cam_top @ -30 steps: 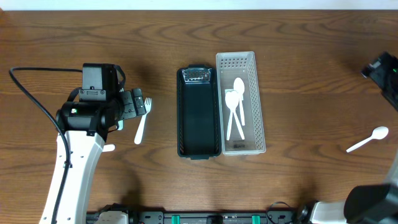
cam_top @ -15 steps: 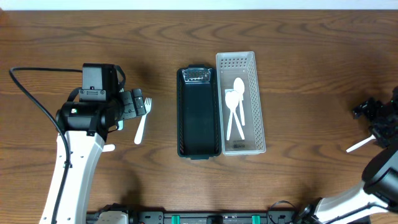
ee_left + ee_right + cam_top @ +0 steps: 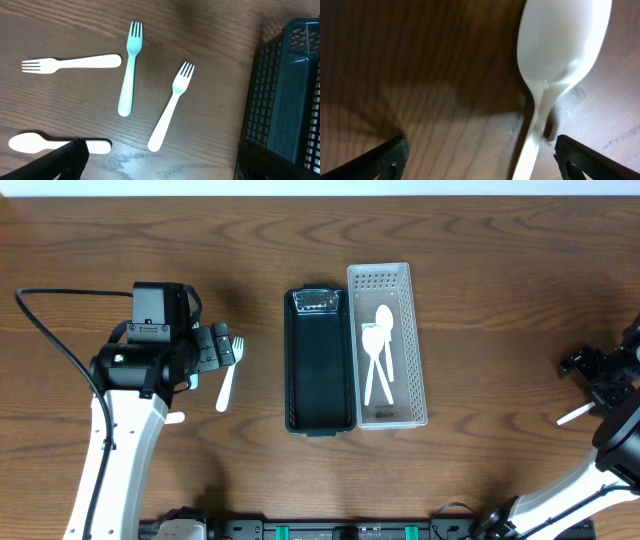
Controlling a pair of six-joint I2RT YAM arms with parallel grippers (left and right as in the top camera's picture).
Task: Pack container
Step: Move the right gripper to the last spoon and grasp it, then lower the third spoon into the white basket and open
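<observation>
Both fingers reach down to the wood on either side of the white spoon's handle (image 3: 575, 414) (image 3: 528, 154), so my right gripper closes on that handle next.
A white spoon (image 3: 561, 45) lies on the wooden table, and its handle runs down between my right gripper's (image 3: 480, 162) open fingers, nearer the right one. In the overhead view my right gripper (image 3: 598, 376) covers the spoon's bowl and only the handle (image 3: 573, 416) shows. My left gripper (image 3: 160, 170) is open and empty above two white forks (image 3: 169, 109) (image 3: 129, 70) (image 3: 75, 62), a light turquoise one and another white spoon (image 3: 55, 144). Overhead, one fork (image 3: 227, 376) shows beside my left gripper (image 3: 216, 350). The dark basket (image 3: 300, 360) is empty. The white basket (image 3: 418, 350) holds white spoons (image 3: 378, 355).
The two baskets stand side by side at the table's middle, the dark one (image 3: 290, 85) just right of the forks. A black cable (image 3: 55, 330) loops behind the left arm. The right arm's base sits at the front right corner.
My right gripper has come from the far right edge down over the lone spoon, now straddling it and hiding its bowl. The left arm and the forks have not moved.
</observation>
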